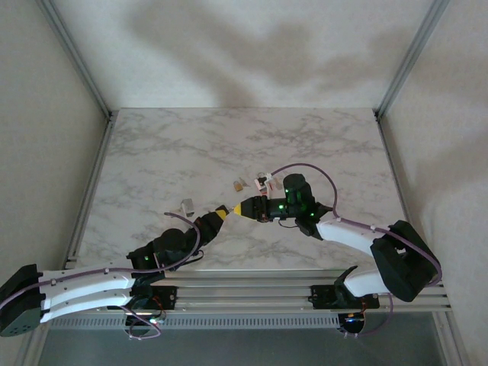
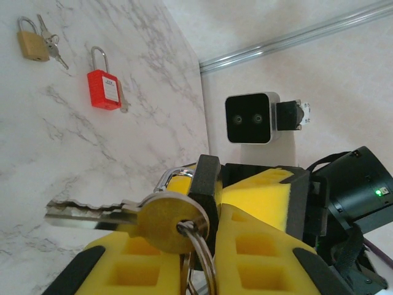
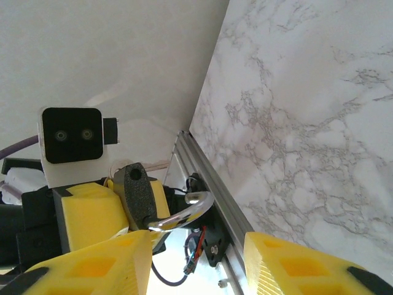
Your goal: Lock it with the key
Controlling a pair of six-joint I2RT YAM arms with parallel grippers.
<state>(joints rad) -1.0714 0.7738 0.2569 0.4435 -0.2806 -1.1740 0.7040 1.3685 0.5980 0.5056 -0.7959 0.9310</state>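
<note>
The black padlock needs to be locked, so my right gripper needs to grab it by its silver shackle (image 2: 169, 177). The key end will stay free for my left gripper to lock it.
A black padlock (image 2: 206, 184) with a silver shackle (image 2: 164, 178) sits upright between the yellow fingers of my left gripper (image 2: 202, 226), which is shut on its body. A brass key (image 2: 161, 221) on a ring lies across the left finger, blade pointing left; whether another key sits in the keyway is hidden. In the right wrist view the padlock (image 3: 136, 190) shows its shackle (image 3: 187, 212) swung open. My right gripper (image 3: 196, 252) is part open, fingers a little apart on either side of the shackle. Both grippers meet tip to tip over the table: left gripper (image 1: 220, 214), right gripper (image 1: 239, 207).
A red padlock (image 2: 103, 90) and a brass padlock with keys (image 2: 32, 44) lie on the marble table (image 1: 152, 160) just beyond the grippers. A small grey object (image 1: 187, 205) lies left of them. The aluminium rail (image 3: 215, 184) marks the table's near edge.
</note>
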